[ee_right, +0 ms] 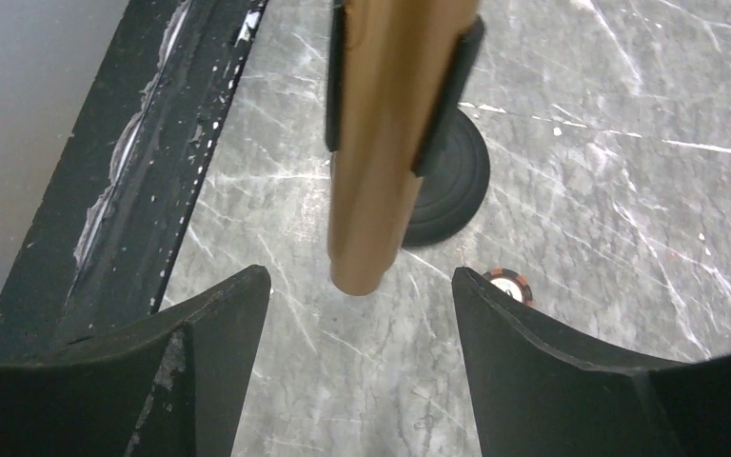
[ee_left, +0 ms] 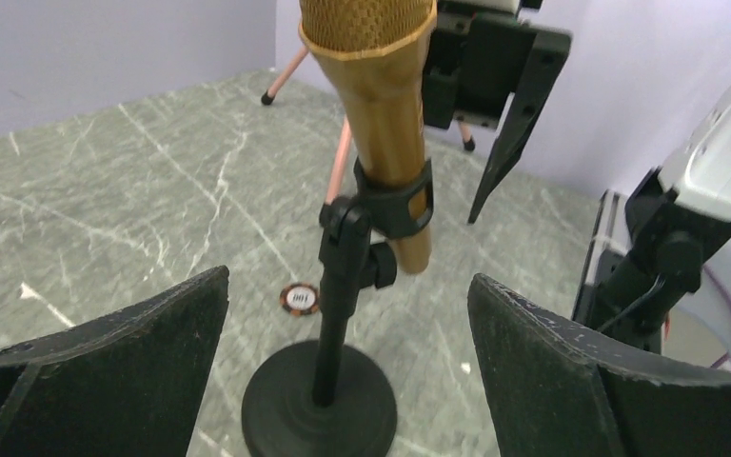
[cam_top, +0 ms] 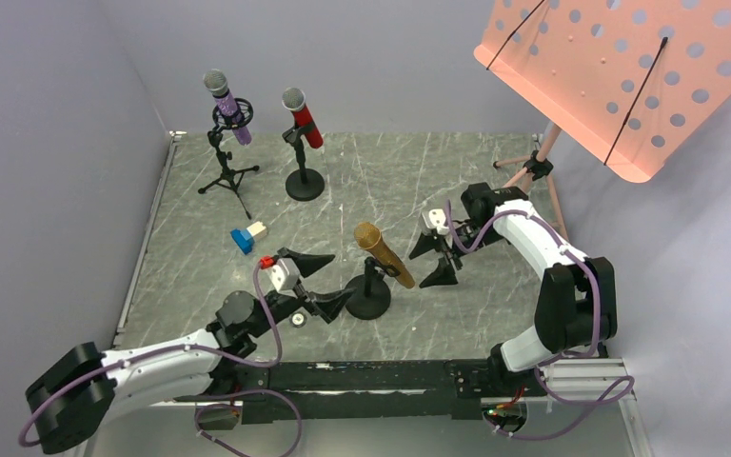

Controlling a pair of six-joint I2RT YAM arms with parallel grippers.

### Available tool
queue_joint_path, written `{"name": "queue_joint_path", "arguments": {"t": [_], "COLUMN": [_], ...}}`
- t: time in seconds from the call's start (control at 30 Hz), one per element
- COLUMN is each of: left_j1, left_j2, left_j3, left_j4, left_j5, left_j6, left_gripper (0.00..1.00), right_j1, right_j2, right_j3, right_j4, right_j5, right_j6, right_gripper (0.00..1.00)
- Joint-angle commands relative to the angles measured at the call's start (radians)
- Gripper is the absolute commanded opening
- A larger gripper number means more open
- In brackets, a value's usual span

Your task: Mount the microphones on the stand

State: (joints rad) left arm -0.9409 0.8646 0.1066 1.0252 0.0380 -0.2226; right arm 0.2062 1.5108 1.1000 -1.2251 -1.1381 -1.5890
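Note:
Next, my left gripper grabs the round-base stand by its post, which leaves the clip free to keep the gold microphone attached.
The gold microphone sits tilted in the clip of a black round-base stand at the table's middle front. The purple glitter microphone sits on a tripod stand at the back left. The red glitter microphone sits on a round-base stand beside it. My left gripper is open and empty, its jaws still short of the gold microphone's stand post, which is ahead of them. My right gripper is open and empty just right of the gold microphone's tail.
A poker chip lies on the marble table beside the stand base, and it also shows in the right wrist view. A blue and white block lies to the left. An orange music stand stands at the back right.

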Motion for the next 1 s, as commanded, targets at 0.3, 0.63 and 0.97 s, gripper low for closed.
{"name": "queue_joint_path", "arguments": {"t": [0.3,0.63,0.97], "left_j1": [0.005,0.1,0.136], "left_j2": [0.137,0.565,0.73], "left_j3": [0.049,0.142,0.207], "left_j4": [-0.128,0.248,0.323], "left_j5": [0.046,0.245,0.366], "left_j6": [0.344,0.233,0.122], "left_gripper": [0.99,0.86,0.72], "right_j1": [-0.007,-0.026,-0.028], "right_j2": [0.013,0.01,0.016], "right_j3": [-0.008,-0.003,0.003], "right_j4": [-0.11,-0.132,-0.148], "right_j5": [-0.062,-0.061,-0.054], "right_j6": [-0.205,-0.23,-0.244], "right_gripper": [0.77,0.78,0.78]}}
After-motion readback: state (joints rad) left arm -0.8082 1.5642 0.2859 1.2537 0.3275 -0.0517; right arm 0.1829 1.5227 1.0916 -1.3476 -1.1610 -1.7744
